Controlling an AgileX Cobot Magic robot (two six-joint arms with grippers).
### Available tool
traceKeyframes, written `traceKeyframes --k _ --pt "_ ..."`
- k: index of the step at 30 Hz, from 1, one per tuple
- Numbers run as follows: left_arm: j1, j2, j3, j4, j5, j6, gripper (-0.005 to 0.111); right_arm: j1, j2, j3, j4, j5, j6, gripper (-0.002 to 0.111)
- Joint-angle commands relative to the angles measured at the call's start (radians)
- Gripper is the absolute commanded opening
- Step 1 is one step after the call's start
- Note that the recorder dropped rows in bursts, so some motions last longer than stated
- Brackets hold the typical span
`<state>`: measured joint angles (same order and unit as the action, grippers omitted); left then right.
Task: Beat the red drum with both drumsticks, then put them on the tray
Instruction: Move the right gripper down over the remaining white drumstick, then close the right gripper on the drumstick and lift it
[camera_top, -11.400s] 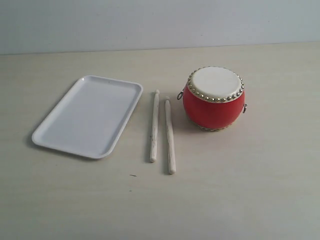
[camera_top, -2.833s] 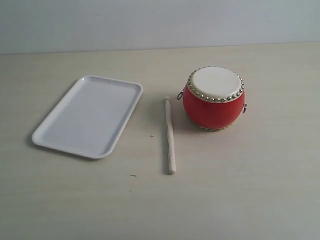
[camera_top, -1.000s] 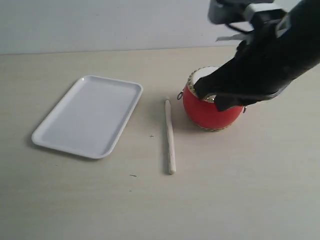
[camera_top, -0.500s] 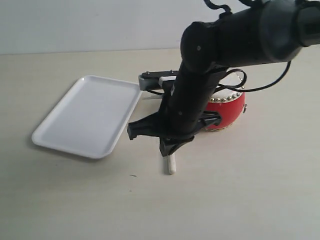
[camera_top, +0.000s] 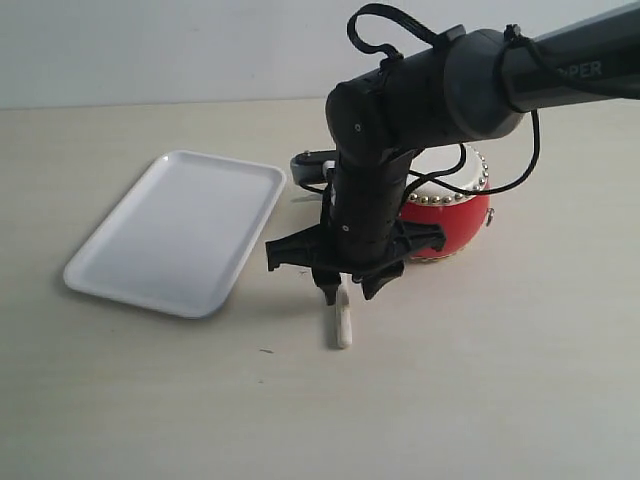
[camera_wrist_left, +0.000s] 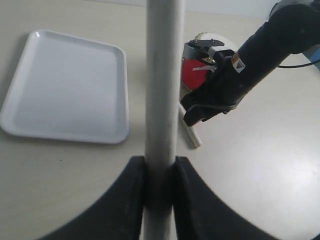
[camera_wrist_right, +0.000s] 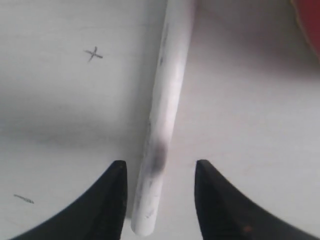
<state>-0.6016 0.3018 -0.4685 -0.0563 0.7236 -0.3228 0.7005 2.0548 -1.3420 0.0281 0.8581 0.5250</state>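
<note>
Next, the right gripper grabs the pale drumstick by its plain handle end (camera_top: 343, 318) to beat the red drum (camera_top: 452, 214).
One pale drumstick (camera_top: 343, 322) lies on the table between the white tray (camera_top: 175, 232) and the red drum (camera_top: 452, 214). My right gripper (camera_top: 345, 290) hangs low over its near end, open, with a finger on each side of the stick (camera_wrist_right: 162, 125) and not touching it. The right arm hides most of the drum's left side. The other drumstick (camera_wrist_left: 162, 90) stands between the pads of my left gripper (camera_wrist_left: 160, 170), which is shut on it. That gripper is high above the table and outside the exterior view. Below it lie the tray (camera_wrist_left: 65, 85), the drum (camera_wrist_left: 192, 70) and the lying stick (camera_wrist_left: 192, 136).
The black right arm (camera_top: 440, 90) reaches in from the upper right across the drum, with a cable looped over it. A small pen cross (camera_wrist_right: 93, 54) marks the table beside the lying stick. The pale wooden table (camera_top: 500, 400) runs to a light wall behind.
The right arm has swung from above the drum to the lying drumstick and come down, its open fingers now straddling the stick's near end. The other drumstick left the table earlier.
</note>
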Motion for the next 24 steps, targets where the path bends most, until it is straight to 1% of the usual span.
traceKeyframes --k 1,9,12,17,24 --pt "-0.008 0.002 0.004 -0.006 -0.023 0.004 0.000 0.003 0.022 -0.012 0.008 0.002 0.024 0.043" --pt "-0.008 0.002 0.004 -0.006 -0.023 0.004 0.000 0.003 0.042 -0.018 0.015 0.016 0.026 0.043" --pt "-0.008 0.002 0.005 -0.004 -0.023 0.004 0.000 0.003 0.046 -0.044 0.013 0.006 0.030 0.043" --pt "-0.008 0.002 0.026 -0.004 -0.038 0.004 0.000 0.003 0.077 -0.092 -0.009 0.050 0.038 0.043" --pt "-0.008 0.002 0.026 -0.004 -0.038 0.004 0.000 0.003 0.093 -0.104 -0.037 0.066 0.056 0.043"
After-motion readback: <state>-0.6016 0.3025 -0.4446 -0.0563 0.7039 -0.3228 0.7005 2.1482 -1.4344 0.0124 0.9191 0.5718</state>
